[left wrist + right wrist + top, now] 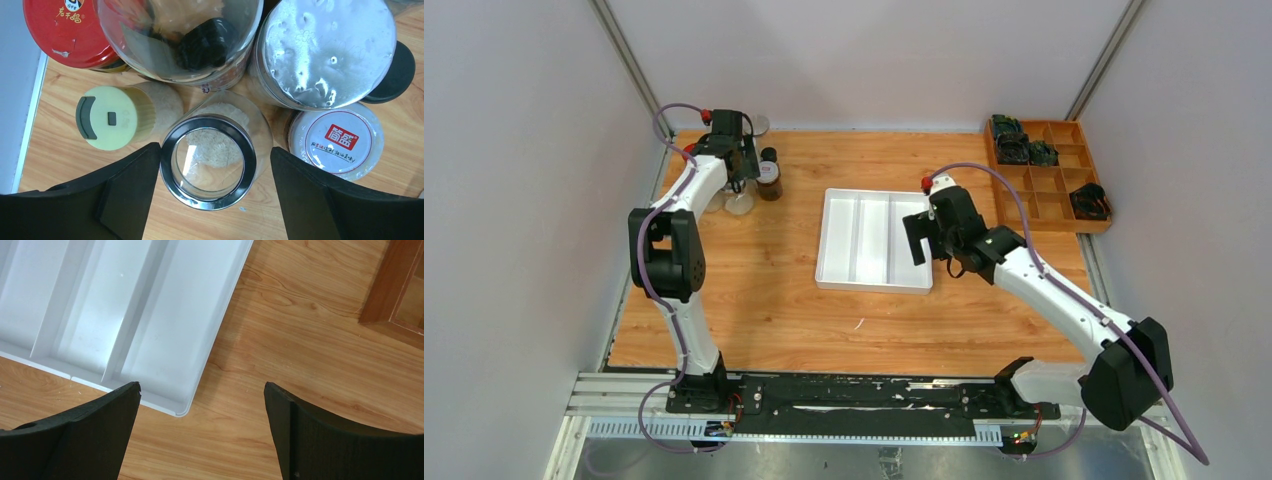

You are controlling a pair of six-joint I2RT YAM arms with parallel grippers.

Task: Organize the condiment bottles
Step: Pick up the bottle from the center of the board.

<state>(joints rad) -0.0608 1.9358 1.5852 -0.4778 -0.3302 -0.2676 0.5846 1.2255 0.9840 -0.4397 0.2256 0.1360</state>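
Note:
The left gripper should grab the clear jar by its silver ring lid (209, 161), to sort it into the white tray.
My left gripper (215, 150) is open and straddles a clear jar with a silver ring lid (209, 161) that holds white grains. Its left finger is almost at the rim and its right finger stands apart. Around this jar stand a pale yellow-capped shaker (107, 117), a red-lidded jar (65, 30), a clear-topped jar (180, 35), a silver-lidded jar (325, 50), a white-lidded jar with a red label (337, 142) and a black cap (397, 67). In the top view my left gripper (734, 160) is over this cluster, next to a dark black-capped bottle (769, 173). My right gripper (202, 385) is open and empty.
A white tray with long compartments (872, 284) lies mid-table; its near right corner (182, 407) is just under my right gripper (921, 240). A wooden compartment box (1049, 175) with dark objects sits at the back right, its corner in the right wrist view (395, 290). Grey walls enclose the table.

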